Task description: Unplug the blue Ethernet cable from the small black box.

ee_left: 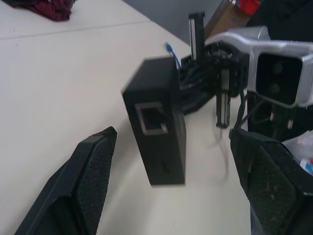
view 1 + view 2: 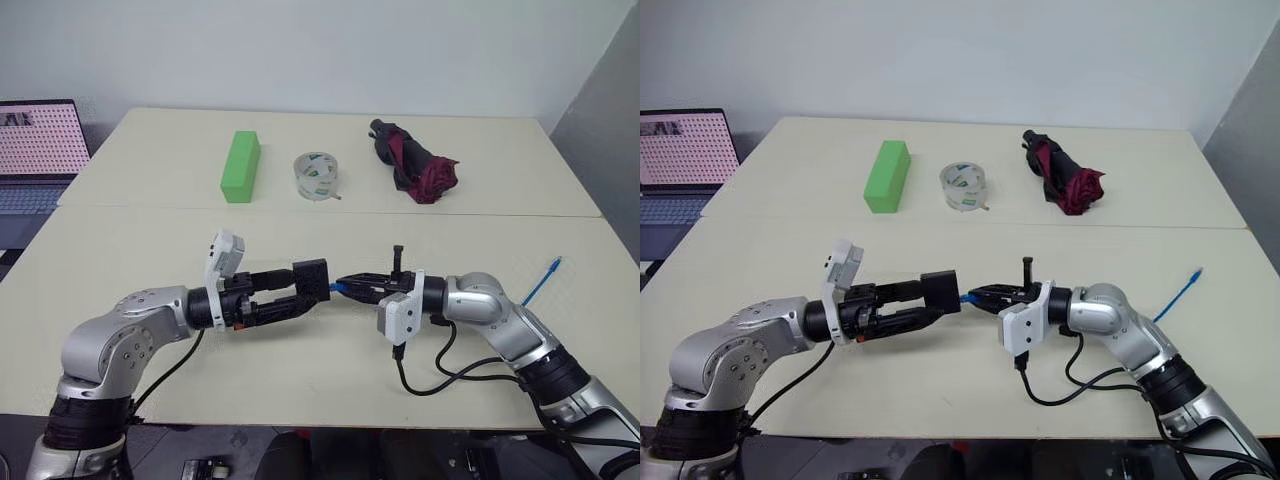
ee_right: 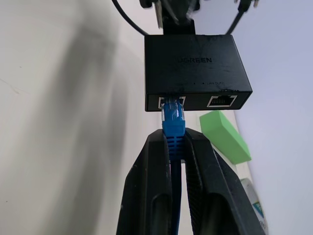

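Observation:
The left gripper grabs the flat sides [image 2: 303, 281] beside the small black box's empty port next, since my right gripper crowds the box's cable end.
The small black box [image 2: 311, 280] is up off the table between my two arms, with two ports on one face [image 3: 195, 102]. The blue Ethernet cable's plug [image 3: 172, 117] sits in one of those ports. My right gripper [image 2: 347, 286] is shut on the cable just behind the plug. From there the cable runs back along that arm, and its far end [image 2: 545, 277] lies on the table at the right. My left gripper [image 2: 293, 291] is open around the box's other side. Its fingers [image 1: 85, 181] stand wide apart, with a gap to the box on each side.
A green block [image 2: 241, 166], a roll of clear tape [image 2: 317, 176] and a folded dark red umbrella [image 2: 415, 163] lie across the far table. A laptop [image 2: 35, 150] stands at the far left. A black robot wire [image 2: 440, 372] loops under my right arm.

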